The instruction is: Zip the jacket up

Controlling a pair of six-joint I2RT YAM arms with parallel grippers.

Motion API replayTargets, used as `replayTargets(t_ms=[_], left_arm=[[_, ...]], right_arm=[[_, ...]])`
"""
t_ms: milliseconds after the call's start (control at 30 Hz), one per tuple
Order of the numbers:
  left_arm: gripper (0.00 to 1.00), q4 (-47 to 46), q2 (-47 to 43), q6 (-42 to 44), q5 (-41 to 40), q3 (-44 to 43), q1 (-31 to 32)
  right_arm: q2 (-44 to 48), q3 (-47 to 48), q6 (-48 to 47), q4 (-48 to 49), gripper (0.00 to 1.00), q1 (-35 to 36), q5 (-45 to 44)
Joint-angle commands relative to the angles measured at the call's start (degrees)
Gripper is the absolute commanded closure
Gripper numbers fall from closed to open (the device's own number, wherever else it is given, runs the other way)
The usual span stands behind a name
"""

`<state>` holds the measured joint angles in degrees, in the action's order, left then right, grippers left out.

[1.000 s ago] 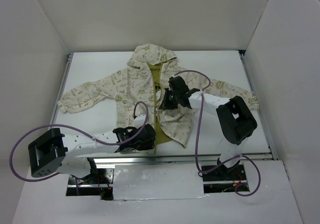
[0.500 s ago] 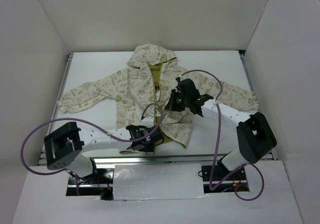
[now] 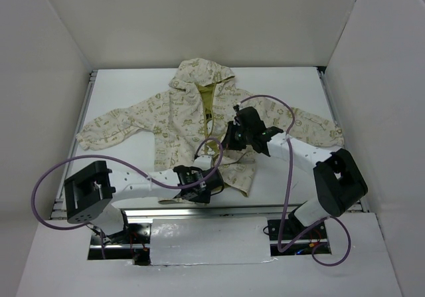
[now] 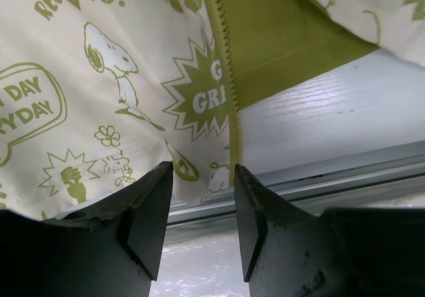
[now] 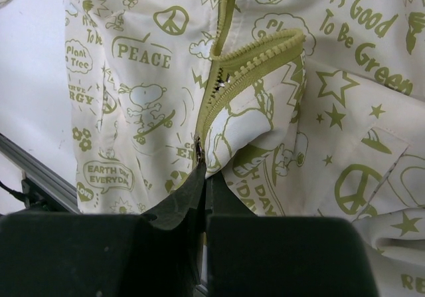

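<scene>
The jacket needs to be zipped up, so my left gripper needs to grab the jacket's bottom hem corner (image 4: 218, 180) next, beside the olive zipper strip (image 4: 228, 91), which leaves the strip's teeth to zip up.
The jacket (image 3: 172, 124) lies flat on the white table, hood at the far side, sleeves spread out. My left gripper (image 3: 211, 181) is open at the bottom hem. In the left wrist view its jaws (image 4: 202, 177) stand apart just below the hem corner of the jacket (image 4: 99, 78), beside the olive zipper strip (image 4: 228, 91), touching nothing. My right gripper (image 3: 229, 139) is over the jacket's front. In the right wrist view it (image 5: 204, 171) is shut on the zipper pull (image 5: 198, 148), where the two zipper strips (image 5: 259, 58) meet. Above that point the front stays open.
The table's metal front rail (image 3: 265, 207) runs just below the hem and shows in the left wrist view (image 4: 332, 171). White walls enclose the table on three sides. The right sleeve (image 3: 319, 127) reaches towards the right edge. Purple cables (image 3: 60, 171) loop from both arms.
My left gripper has moved right along the bottom hem to the zipper's lower end. The right arm's elbow has swung right, and the olive gap at the lower front is still wide, now partly hidden by my left gripper.
</scene>
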<state>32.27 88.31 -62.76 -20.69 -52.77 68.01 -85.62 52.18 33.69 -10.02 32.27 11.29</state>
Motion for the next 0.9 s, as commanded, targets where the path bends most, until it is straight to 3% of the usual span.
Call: replayTargets(t_ms=[0,333,467,700,867], left_arm=[[0.47,2.09,1.42,0.80,0.30,-1.10,0.37],[0.45,0.86,3.97,0.62,1.88,-0.75,1.07],[0.48,0.34,5.90,0.71,2.05,-0.49,1.07],[0.70,-1.51,7.57,0.71,3.29,0.74,1.07],[0.93,-3.35,8.54,1.68,4.34,1.00,1.07]], right_arm=[[1.43,-0.41,-1.00,1.76,1.00,0.34,0.14],[0.72,-0.68,-1.08,2.37,1.00,0.34,0.58],[0.72,-0.77,-1.26,2.46,1.00,0.34,0.66],[0.28,-0.68,-1.44,2.81,1.00,0.34,0.93],[0.11,-0.68,-1.35,3.08,1.00,0.33,1.63]])
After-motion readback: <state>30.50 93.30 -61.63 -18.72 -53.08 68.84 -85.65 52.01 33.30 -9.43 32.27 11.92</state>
